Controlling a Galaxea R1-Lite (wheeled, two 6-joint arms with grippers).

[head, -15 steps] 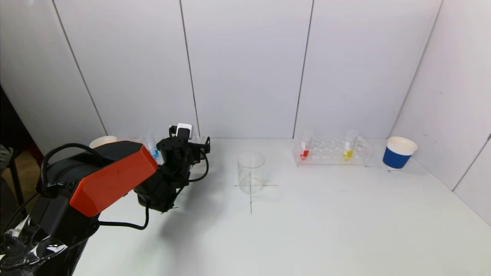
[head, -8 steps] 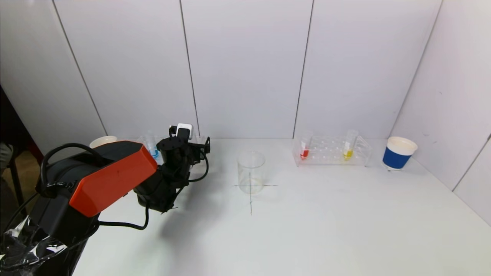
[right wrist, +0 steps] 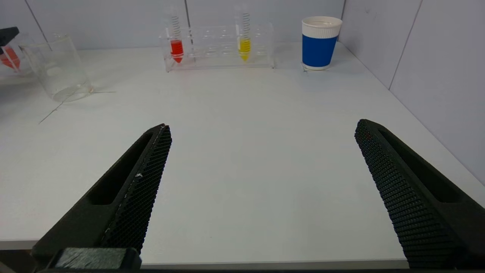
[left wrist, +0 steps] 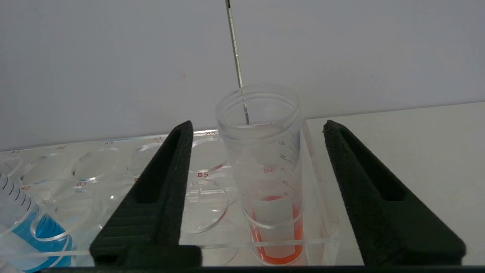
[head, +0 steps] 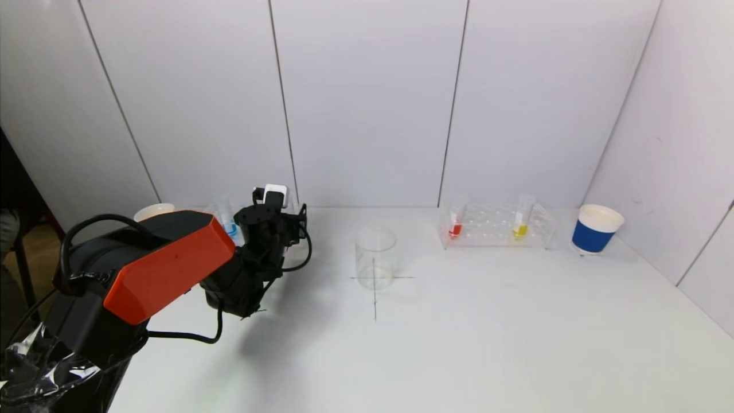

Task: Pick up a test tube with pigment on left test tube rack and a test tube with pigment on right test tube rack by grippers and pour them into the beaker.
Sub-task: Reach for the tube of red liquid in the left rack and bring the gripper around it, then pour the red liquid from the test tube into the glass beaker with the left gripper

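My left gripper grabs the test tube by the bare side below its rim (left wrist: 263,157) next, since the rack hole closes around the clear test tube's lower half.
In the left wrist view my left gripper (left wrist: 257,123) is open and straddles a clear test tube with orange-red pigment (left wrist: 265,159). The tube stands upright in the end hole of the left rack (left wrist: 113,167), with a gap between it and each finger. A tube with blue pigment (left wrist: 22,223) stands further along that rack. In the head view this gripper (head: 295,221) is at the left rack, left of the empty beaker (head: 375,258). The right rack (head: 493,226) holds a red tube (head: 456,225) and a yellow tube (head: 520,223). My right gripper (right wrist: 262,124) hangs open over bare table near the front edge.
A blue paper cup (head: 596,229) stands right of the right rack. A pale cup (head: 153,211) sits behind my left arm at the far left. The beaker stands on a drawn cross mark (head: 375,298). White panel walls close in the back and right side.
My left gripper's fingers have drawn closer together around the orange-red tube. The arm itself, the tubes and the beaker have stayed in place.
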